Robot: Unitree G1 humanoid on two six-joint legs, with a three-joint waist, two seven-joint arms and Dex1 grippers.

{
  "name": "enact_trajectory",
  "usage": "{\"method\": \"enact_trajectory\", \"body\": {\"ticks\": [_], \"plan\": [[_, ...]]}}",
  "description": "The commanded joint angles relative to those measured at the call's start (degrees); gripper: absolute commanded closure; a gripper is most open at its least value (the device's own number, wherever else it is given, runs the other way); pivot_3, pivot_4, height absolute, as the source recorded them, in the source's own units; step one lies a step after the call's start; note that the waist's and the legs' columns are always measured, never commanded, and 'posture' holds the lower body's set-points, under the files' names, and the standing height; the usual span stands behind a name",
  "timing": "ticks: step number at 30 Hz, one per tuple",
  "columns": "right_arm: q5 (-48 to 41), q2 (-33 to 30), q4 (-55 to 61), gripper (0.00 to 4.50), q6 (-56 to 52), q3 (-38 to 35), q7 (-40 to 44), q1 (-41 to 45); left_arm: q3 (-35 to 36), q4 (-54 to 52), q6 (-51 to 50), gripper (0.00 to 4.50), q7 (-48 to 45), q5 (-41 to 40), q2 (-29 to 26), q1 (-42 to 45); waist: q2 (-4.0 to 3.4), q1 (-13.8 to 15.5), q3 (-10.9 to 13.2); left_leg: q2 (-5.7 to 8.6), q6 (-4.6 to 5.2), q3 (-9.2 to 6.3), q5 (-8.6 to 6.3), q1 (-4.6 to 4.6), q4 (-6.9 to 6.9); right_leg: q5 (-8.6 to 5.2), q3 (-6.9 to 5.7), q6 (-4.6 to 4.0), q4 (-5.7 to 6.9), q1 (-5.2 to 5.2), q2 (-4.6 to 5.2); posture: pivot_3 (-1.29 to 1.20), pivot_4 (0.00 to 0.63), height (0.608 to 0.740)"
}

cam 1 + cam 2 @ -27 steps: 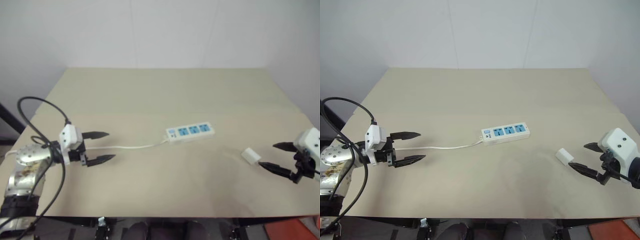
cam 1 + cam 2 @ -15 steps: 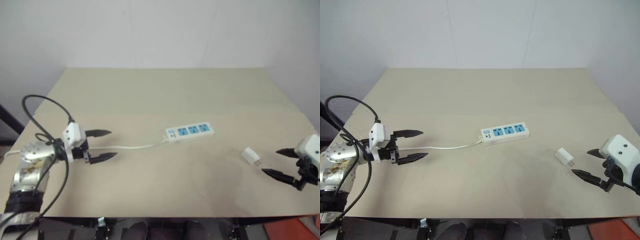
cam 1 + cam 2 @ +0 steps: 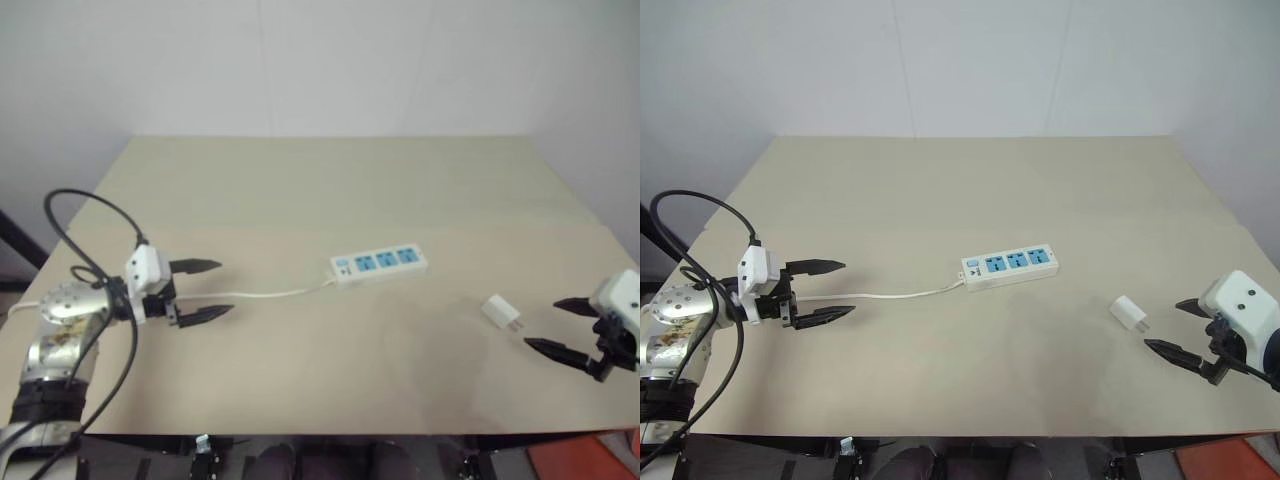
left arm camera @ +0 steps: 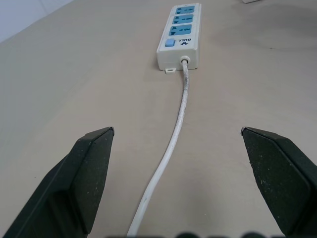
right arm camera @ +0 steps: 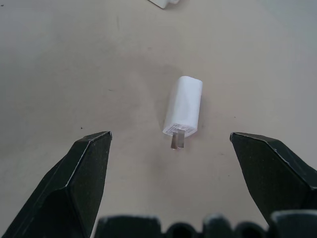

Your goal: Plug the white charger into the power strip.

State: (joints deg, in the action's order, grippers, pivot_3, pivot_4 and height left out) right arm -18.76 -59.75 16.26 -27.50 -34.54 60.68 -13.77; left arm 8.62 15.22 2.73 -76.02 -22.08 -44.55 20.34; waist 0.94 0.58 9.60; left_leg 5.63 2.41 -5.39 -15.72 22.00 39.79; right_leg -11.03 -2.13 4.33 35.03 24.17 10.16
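Note:
I need to grab the power strip's switch end with the cord with my left gripper, so its sockets stay free for the charger (image 3: 1129, 314).
The white charger (image 3: 1129, 314) lies flat on the tan table, its metal prongs (image 5: 178, 141) pointing toward my right gripper (image 3: 1188, 329). That gripper is open at the table's right edge, a short way from the charger and touching nothing. The power strip (image 3: 1010, 265) lies mid-table with three blue sockets up, its thin white cord (image 3: 895, 295) trailing left. My left gripper (image 3: 836, 290) is open above the cord's left stretch, fingers pointing along the cord (image 4: 178, 129) toward the strip's switch end (image 4: 171, 43).
The tan table (image 3: 970, 190) stretches bare behind the strip up to a white wall. A black cable (image 3: 85, 215) loops over my left arm. The table's front edge runs close below both grippers.
My right gripper has drawn back to the right and slightly down, away from the charger, which now lies free with its prongs showing. My left gripper shifted slightly right early on.

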Motion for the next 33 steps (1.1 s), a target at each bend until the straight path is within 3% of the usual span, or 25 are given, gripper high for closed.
{"method": "enact_trajectory", "body": {"ticks": [1,9,14,20,24,27,33], "plan": [[0.14,-0.05,0.20,0.00,1.24,-0.90,-0.41,0.75,0.59,-0.60,1.05,0.04,0.00,-0.27,-0.34,0.34,0.00,0.02,0.00,0.00,0.00,0.00,0.00,0.00,0.00,0.00,0.00,0.00,0.00,0.00,0.00,0.00,0.150,0.740],[0.67,0.10,0.30,0.00,1.56,-0.68,-0.65,0.66,0.36,0.17,1.76,0.04,0.12,-0.76,1.16,1.08,0.00,0.02,0.00,0.00,0.00,0.00,0.00,0.00,0.00,0.00,0.00,0.00,0.00,0.00,0.00,0.00,0.150,0.740],[0.27,0.39,0.84,0.00,1.24,0.91,-1.81,3.22,-0.19,9.75,7.40,0.04,-1.94,-3.77,12.23,10.23,0.03,0.60,-0.01,0.01,-0.03,-0.01,0.03,-0.01,0.11,0.04,-0.03,-0.03,0.01,-0.09,0.01,0.00,0.150,0.740],[-0.87,1.84,5.13,0.00,-1.08,4.17,-4.75,6.78,-4.71,33.10,20.03,0.04,-2.87,4.76,20.48,23.69,0.13,0.07,-0.04,0.03,-0.29,0.09,0.18,0.06,0.17,0.08,-0.03,-0.04,-0.03,-0.07,0.01,0.00,0.150,0.740],[-1.73,3.87,11.26,0.00,-3.96,3.68,-6.82,4.52,-7.29,45.10,24.18,0.04,-1.13,10.26,23.33,29.83,0.16,0.02,-0.03,0.06,-0.16,0.20,0.11,0.17,0.24,0.10,0.00,0.01,-0.08,-0.04,0.04,0.00,0.150,0.740],[-2.25,6.30,17.01,0.00,-6.18,2.61,-8.53,1.21,-12.04,50.64,23.04,0.04,4.63,17.84,23.89,33.27,0.25,0.16,0.00,0.07,-0.09,0.19,0.07,0.20,0.29,0.13,-0.01,0.06,-0.06,-0.03,0.03,0.00,0.150,0.740],[-2.74,9.10,23.12,0.00,-10.04,-0.72,-11.48,-3.70,-13.97,54.32,19.57,0.04,7.27,21.96,26.86,37.45,0.27,0.30,0.01,0.21,0.29,0.13,-0.14,0.31,0.62,0.22,0.00,0.27,-0.06,-0.08,0.07,0.00,0.150,0.740]]}}
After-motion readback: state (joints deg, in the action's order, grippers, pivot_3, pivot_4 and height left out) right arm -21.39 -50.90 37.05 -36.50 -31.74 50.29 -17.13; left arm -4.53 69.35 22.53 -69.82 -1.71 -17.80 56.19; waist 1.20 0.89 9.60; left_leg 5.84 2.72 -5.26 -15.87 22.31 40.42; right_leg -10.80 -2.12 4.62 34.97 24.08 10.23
